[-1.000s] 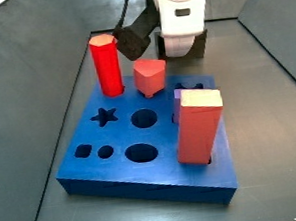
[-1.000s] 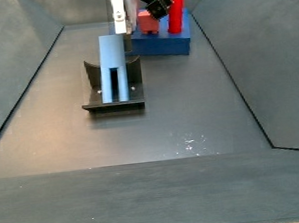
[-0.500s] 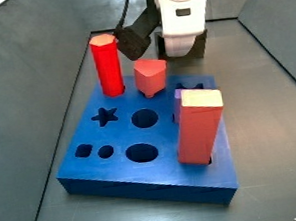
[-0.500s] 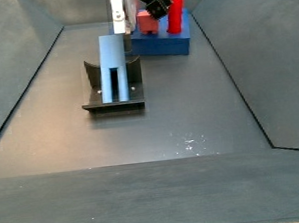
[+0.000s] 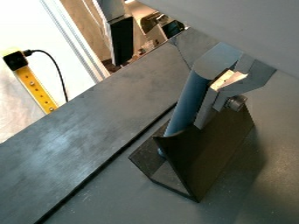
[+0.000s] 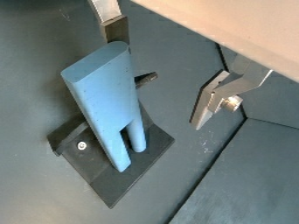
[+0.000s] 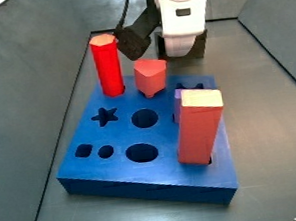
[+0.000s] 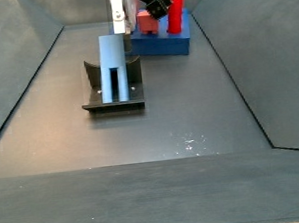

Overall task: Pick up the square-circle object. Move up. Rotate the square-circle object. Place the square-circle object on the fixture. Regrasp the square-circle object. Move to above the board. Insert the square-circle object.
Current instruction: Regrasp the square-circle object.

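Note:
My gripper grabs the peg by its upper end [image 5: 215, 63] next, since the peg's foot sits between the fixture's dark plates.
The square-circle object [image 8: 112, 65], a slim grey-blue peg, stands upright on the fixture [image 8: 113, 95], leaning against its dark bracket. Both wrist views show it, the peg [image 6: 108, 103] rising from the fixture's base plate [image 6: 82, 147]. My gripper [image 8: 118, 14] hangs just above the peg's top end, open. Its silver fingers [image 6: 219, 96] stand wide apart in a wrist view, and the peg's top lies close to one pad without being clamped. The board [image 7: 129, 155], a thick blue slab with cut-out holes, lies beyond the fixture; in a side view the white gripper body [image 7: 181, 16] is behind it.
On the board stand a red hexagonal column [image 7: 107, 65], a short red piece [image 7: 151, 77] and a big red block with a pale top [image 7: 200, 127]. Grey walls slope up on both sides of the floor [image 8: 157, 153]. A yellow strip and cable [image 5: 35, 83] lie outside the wall.

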Tool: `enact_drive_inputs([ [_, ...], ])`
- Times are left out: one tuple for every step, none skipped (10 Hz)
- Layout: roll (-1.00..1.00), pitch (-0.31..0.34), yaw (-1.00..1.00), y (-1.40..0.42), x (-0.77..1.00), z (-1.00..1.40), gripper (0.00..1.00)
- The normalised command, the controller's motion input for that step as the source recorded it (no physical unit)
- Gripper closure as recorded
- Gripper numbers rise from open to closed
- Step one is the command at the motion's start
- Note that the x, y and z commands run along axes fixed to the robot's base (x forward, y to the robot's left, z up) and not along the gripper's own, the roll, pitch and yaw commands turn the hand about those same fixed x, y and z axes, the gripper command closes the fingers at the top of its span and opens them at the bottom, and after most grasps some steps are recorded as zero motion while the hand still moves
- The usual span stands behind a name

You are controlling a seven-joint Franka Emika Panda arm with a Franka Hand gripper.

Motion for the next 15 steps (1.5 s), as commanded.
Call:
enact_drive_inputs([
  [0.14,0.1,0.08,-0.03,0.56,-0.05,0.0],
  [0.14,0.1,0.08,-0.03,0.56,-0.05,0.0],
  [0.14,0.1,0.08,-0.03,0.56,-0.05,0.0],
  [0.14,0.1,0.08,-0.03,0.56,-0.05,0.0],
  [0.14,0.1,0.08,-0.03,0.56,-0.05,0.0],
  [0.14,0.1,0.08,-0.03,0.56,-0.05,0.0],
  [0.14,0.1,0.08,-0.03,0.56,-0.05,0.0],
  [0.14,0.1,0.08,-0.03,0.56,-0.05,0.0],
  [0.14,0.101,0.08,-0.03,0.55,-0.05,0.0],
  [0.14,0.101,0.08,-0.03,0.55,-0.05,0.0],
  [0.14,0.101,0.08,-0.03,0.54,-0.05,0.0],
  [0.15,0.101,0.08,-0.03,0.53,-0.05,0.0],
  [0.15,0.1,0.09,-0.03,0.52,-0.05,0.0],
  [0.15,0.099,0.09,-0.03,0.52,-0.05,0.0],
  [0.15,0.098,0.09,-0.03,0.5,-0.05,0.0],
])
